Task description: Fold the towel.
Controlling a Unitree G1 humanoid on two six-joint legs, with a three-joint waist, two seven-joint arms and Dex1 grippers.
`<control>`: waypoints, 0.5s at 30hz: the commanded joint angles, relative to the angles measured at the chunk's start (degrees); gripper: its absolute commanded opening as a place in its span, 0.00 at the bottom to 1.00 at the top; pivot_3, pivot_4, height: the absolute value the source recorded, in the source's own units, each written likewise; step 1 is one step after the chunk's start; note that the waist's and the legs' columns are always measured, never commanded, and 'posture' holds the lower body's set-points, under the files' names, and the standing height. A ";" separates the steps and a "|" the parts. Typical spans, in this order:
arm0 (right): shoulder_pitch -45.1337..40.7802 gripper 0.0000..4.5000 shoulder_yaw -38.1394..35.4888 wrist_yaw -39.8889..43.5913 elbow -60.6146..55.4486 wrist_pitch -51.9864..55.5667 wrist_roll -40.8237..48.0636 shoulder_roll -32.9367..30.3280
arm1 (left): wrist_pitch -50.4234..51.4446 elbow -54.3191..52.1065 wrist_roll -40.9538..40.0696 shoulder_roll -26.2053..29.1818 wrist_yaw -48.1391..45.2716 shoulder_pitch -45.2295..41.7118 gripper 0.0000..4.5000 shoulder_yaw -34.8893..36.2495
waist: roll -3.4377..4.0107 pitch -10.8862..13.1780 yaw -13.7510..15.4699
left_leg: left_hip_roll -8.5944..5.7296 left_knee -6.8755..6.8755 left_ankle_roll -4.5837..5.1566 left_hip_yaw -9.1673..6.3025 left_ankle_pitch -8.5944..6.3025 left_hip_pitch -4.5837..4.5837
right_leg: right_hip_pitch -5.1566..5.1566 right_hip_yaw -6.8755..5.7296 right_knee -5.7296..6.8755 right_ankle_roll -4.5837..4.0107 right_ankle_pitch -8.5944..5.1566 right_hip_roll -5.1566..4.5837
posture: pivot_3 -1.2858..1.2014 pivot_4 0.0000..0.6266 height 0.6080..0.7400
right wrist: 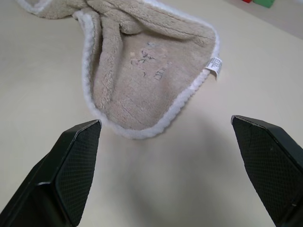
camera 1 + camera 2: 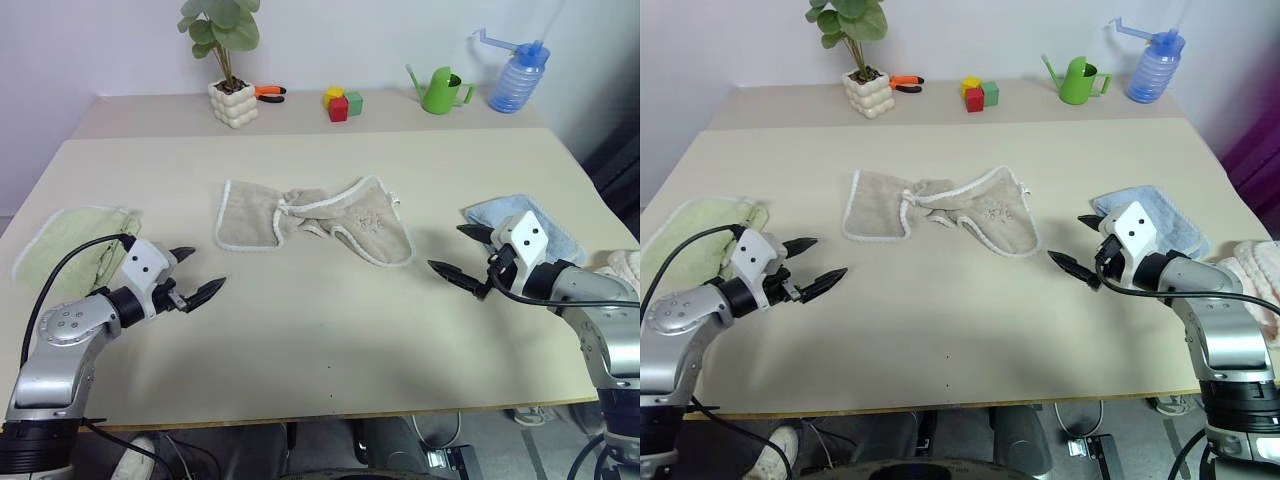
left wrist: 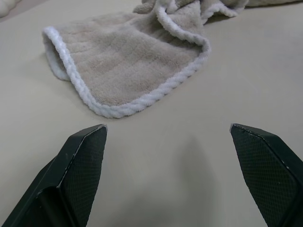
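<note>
Next, my left gripper grabs the white-edged corner of its flat end [image 2: 224, 245], since the towel lies bunched at its middle [image 2: 305, 205].
The towel [image 2: 310, 222] is beige terry cloth with white edging, lying crumpled and bunched at its middle on the table's centre. Its flat left end [image 3: 124, 71] lies ahead of my left gripper [image 2: 196, 272], which hovers open and empty above the table, short of the cloth. Its rounded right end [image 1: 151, 85], with a small white tag, lies ahead of my right gripper [image 2: 462, 252], also open and empty. Both grippers point inward toward the towel.
A light green towel [image 2: 70, 245] lies at the table's left edge and a light blue towel [image 2: 535, 225] by my right arm. Along the back stand a potted plant [image 2: 230, 60], orange pliers, coloured blocks [image 2: 341, 102], a green watering can [image 2: 441, 90] and a blue bottle [image 2: 515, 75].
</note>
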 commanded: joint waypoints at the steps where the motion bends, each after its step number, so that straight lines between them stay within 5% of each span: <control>1: -0.80 1.00 -0.33 -1.10 -3.01 0.14 0.76 0.50 | -0.55 -1.99 -0.73 0.47 0.08 0.71 0.95 1.34 | 0.00 0.00 0.00 | 0.00 0.00 0.00 0.00 0.00 0.00 | 0.00 0.00 0.00 0.00 0.00 0.00 | 0.52 0.24 0.90; 9: -1.84 1.00 1.27 -2.26 -3.31 0.27 0.64 1.55 | 0.54 -5.08 -0.94 0.50 0.79 2.38 0.95 1.30 | 0.00 0.00 0.01 | 0.00 0.00 0.00 0.00 0.00 0.00 | 0.00 0.01 0.00 0.00 0.00 -0.02 | 0.52 0.24 0.90; 15: -2.99 1.00 3.22 -3.69 -3.34 -0.46 -0.05 3.69 | -0.08 -9.80 3.62 0.14 1.60 1.78 0.95 -5.83 | 0.00 0.00 0.06 | 0.00 0.01 0.00 0.00 0.00 0.00 | 0.02 0.01 0.00 0.00 0.00 -0.02 | 0.52 0.24 0.90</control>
